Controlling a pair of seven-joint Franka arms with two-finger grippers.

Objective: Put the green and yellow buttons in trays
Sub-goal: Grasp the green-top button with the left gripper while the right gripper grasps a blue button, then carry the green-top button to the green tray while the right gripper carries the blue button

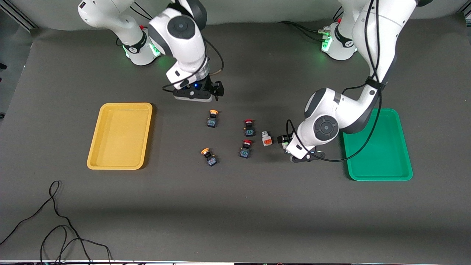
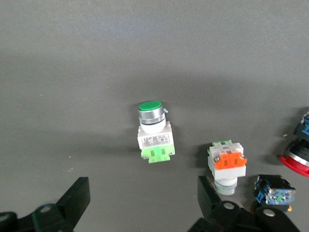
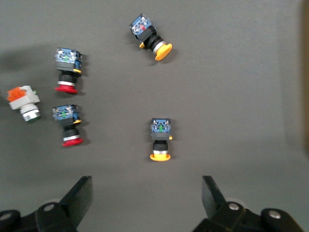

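Observation:
Next, my left gripper grabs the green-capped button by its white body (image 2: 155, 139) to place it in the green tray.
Two yellow-capped buttons (image 1: 212, 118) (image 1: 208, 156) lie mid-table; they also show in the right wrist view (image 3: 160, 137) (image 3: 150, 36). A white button with a green cap (image 2: 153, 130) lies on its side on the mat; in the front view my left arm hides most of it. My left gripper (image 1: 289, 144) (image 2: 144, 193) is open and empty, over the mat close to the green button. My right gripper (image 1: 219, 91) (image 3: 147, 191) is open and empty, over the mat beside one yellow button. The yellow tray (image 1: 110, 165) and the green tray (image 1: 382, 162) are empty.
Two red-capped buttons (image 1: 249, 127) (image 1: 246, 148) lie between the yellow buttons and a white button with an orange block (image 1: 266, 138) (image 2: 227, 164). Black cables (image 1: 55, 221) lie near the front corner at the right arm's end.

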